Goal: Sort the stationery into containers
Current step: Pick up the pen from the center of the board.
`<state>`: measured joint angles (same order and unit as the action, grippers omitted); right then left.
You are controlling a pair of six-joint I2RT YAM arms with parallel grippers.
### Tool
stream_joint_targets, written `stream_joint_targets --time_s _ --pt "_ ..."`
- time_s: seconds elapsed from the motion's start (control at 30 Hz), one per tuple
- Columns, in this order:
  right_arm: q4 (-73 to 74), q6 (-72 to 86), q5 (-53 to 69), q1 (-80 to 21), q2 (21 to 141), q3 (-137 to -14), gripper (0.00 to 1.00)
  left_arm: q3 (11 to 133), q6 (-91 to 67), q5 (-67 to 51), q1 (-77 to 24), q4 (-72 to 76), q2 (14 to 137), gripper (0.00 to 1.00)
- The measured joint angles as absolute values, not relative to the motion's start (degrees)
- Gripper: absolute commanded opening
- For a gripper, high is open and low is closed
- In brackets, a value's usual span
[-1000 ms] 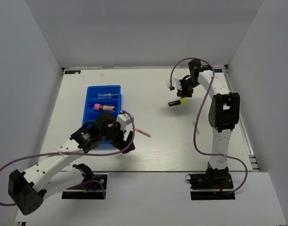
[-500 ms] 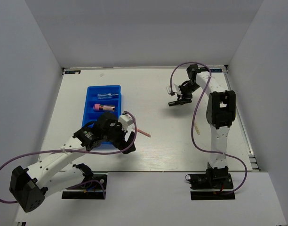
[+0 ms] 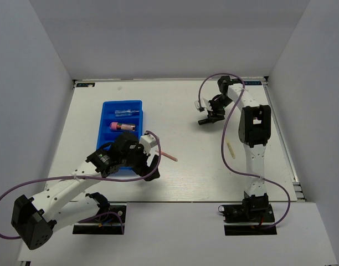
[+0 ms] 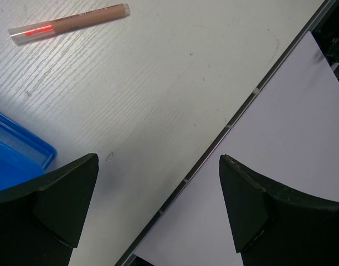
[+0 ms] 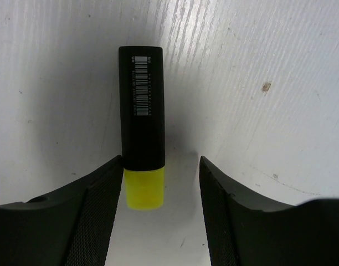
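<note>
My right gripper should grab the black highlighter by its yellow cap next, to sort the highlighter into the blue tray (image 3: 108,105).
A black highlighter with a yellow cap (image 5: 142,122) lies on the white table. My right gripper (image 5: 160,159) is open and low over it, with the cap end between the jaws and close against the left finger (image 5: 97,210). In the top view the right gripper (image 3: 212,116) covers all but the highlighter's black end (image 3: 203,121). The blue tray (image 3: 108,105) holds a clear-blue tube (image 3: 127,113) and a pink tube (image 3: 123,126). My left gripper (image 3: 151,170) is open and empty near the tray's front right corner (image 4: 25,158). A thin pink stick (image 4: 70,23) lies just beyond it.
A pale-yellow stick (image 3: 230,148) lies on the table beside the right arm. The table's front edge (image 4: 225,127) runs right under the left gripper. White walls enclose the table on the left, back and right.
My right gripper has moved left and down over the yellow-capped highlighter, which now shows only its black end from above. My left gripper has shifted slightly right, then stayed still.
</note>
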<state>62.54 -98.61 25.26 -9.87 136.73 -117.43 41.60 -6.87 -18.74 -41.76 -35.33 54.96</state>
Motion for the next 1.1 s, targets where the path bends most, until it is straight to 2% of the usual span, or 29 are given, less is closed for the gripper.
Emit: stream_joint_targets --time_s 0.3,0.53,0.67,0.7,0.87,0.93,1.1 --pt "70.54 -100.31 20.08 -10.87 140.11 -123.57 0.54 41.60 -7.29 -18.76 -41.76 -35.38 54.39 1.00" --pt "70.83 -100.31 18.46 -11.27 137.25 -117.84 0.45 41.58 -7.55 -18.92 -41.76 -35.33 53.41 1.00" --pt "67.66 -96.90 18.31 -11.55 135.28 -114.32 0.29 41.04 -7.79 -18.92 -41.76 -35.05 53.01 1.00" --pt "66.26 -94.74 18.06 -11.70 134.72 -113.36 0.21 40.84 -7.94 -18.92 -41.76 -35.11 52.82 1.00" --pt "60.69 -86.17 17.12 -12.23 132.16 -109.03 0.03 40.73 -8.21 -18.90 -41.76 -35.35 51.31 1.00" --pt "58.22 -82.32 16.78 -12.51 130.96 -106.98 0.00 40.73 -8.25 -18.90 -41.76 -35.48 50.33 1.00" --pt "54.11 -73.69 19.14 -14.46 127.50 -101.58 0.00 40.82 -8.69 -18.90 -41.76 -35.79 48.05 1.00"
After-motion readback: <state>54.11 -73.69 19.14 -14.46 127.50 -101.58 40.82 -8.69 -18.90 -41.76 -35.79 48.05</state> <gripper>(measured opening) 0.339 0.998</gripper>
